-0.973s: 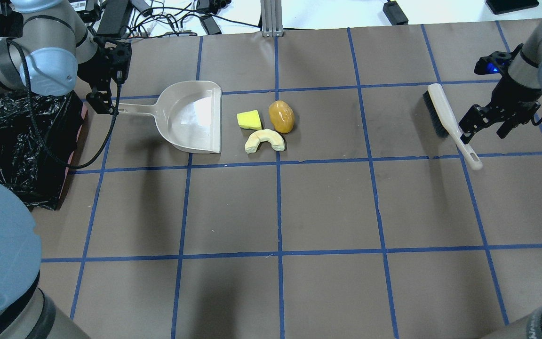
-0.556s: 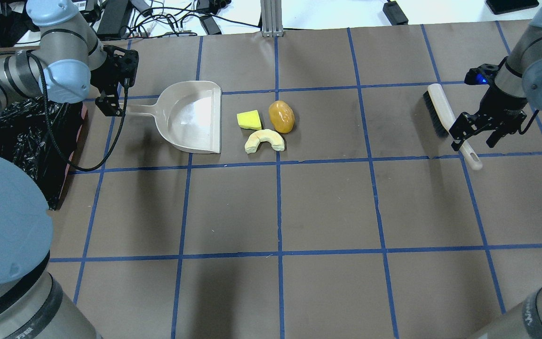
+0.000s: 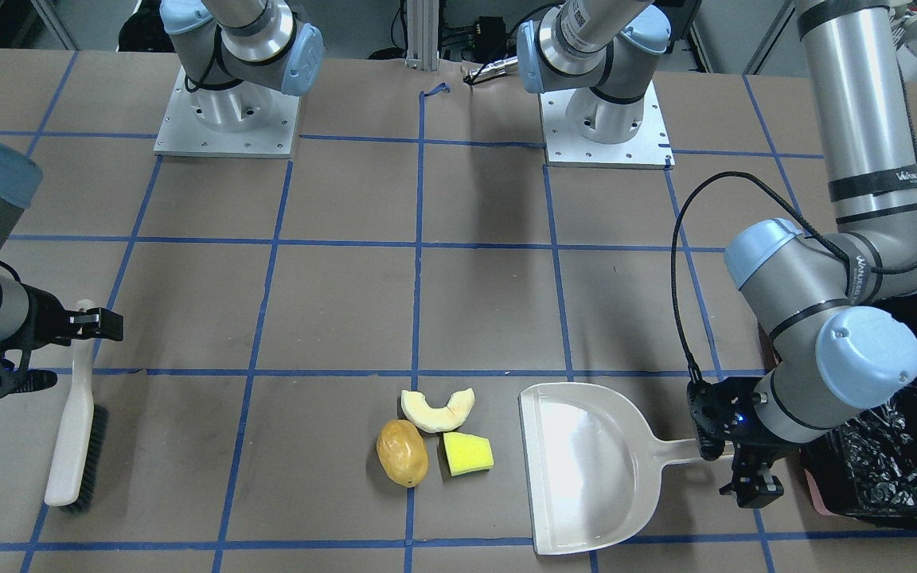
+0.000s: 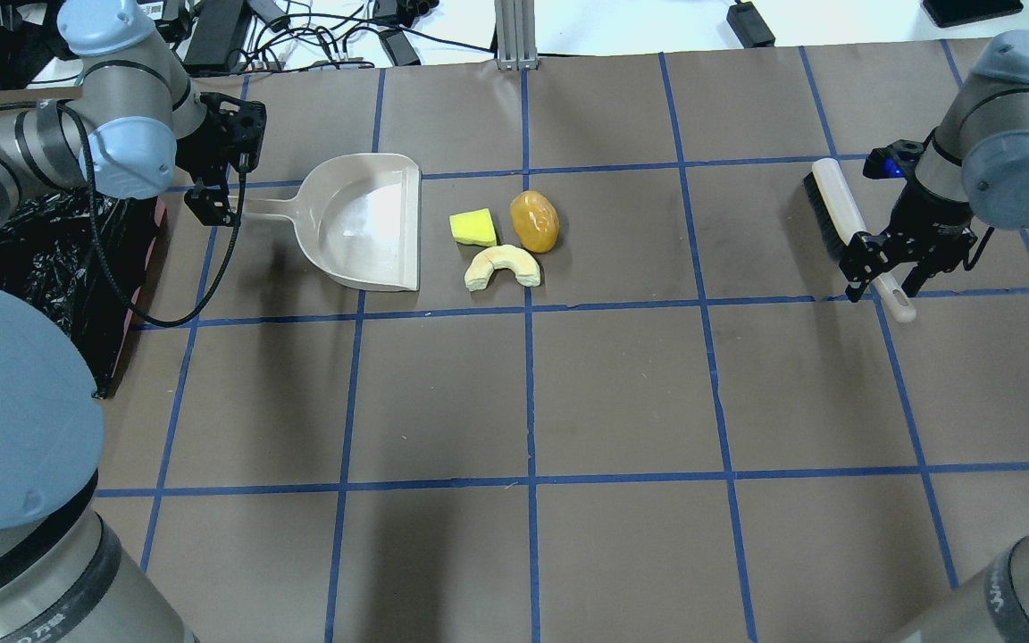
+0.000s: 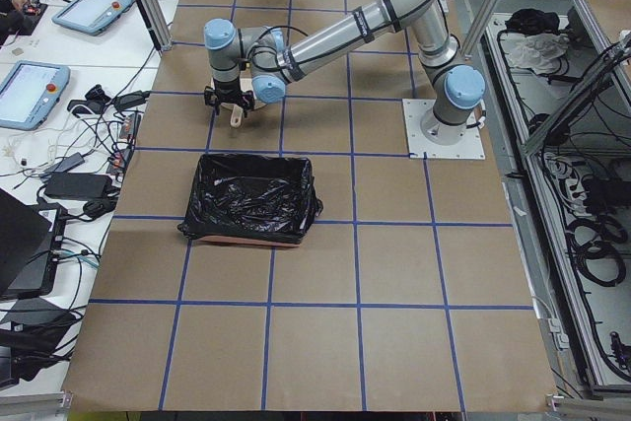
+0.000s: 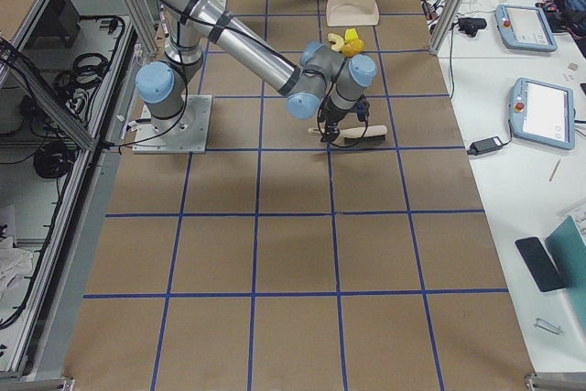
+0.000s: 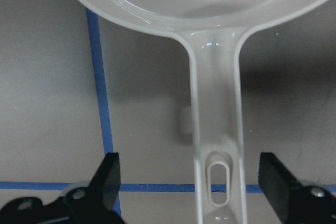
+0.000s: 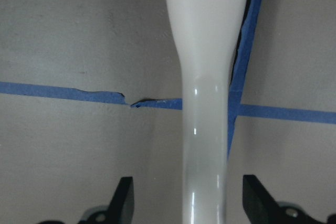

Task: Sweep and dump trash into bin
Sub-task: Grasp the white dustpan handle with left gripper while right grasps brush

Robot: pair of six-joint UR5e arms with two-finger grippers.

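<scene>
My right gripper picks up the white brush by its slim handle [image 3: 83, 341] next, to sweep the trash into the dustpan [image 3: 587, 467].
The potato [image 4: 534, 221], melon rind [image 4: 502, 266] and sponge wedge [image 4: 472, 227] lie together on the table, just right of the beige dustpan's [image 4: 363, 221] open mouth. The black-lined bin [image 4: 32, 259] stands at the far left. My left gripper [image 7: 193, 182] is open, its fingers either side of the dustpan handle [image 7: 215, 129] near its end. My right gripper [image 8: 190, 203] is open, its fingers either side of the white brush handle [image 8: 205, 103]. The brush [image 4: 840, 219] lies on the table at the far right.
Brown paper with blue tape grid lines covers the table [image 4: 622, 393]. Cables and power bricks [image 4: 318, 36] lie past the far edge. The arm bases [image 3: 224, 119] stand on plates on the robot's side.
My left gripper has moved down, over the end of the dustpan handle. My right gripper has moved left, over the brush handle. The trash, dustpan and brush have not moved.
</scene>
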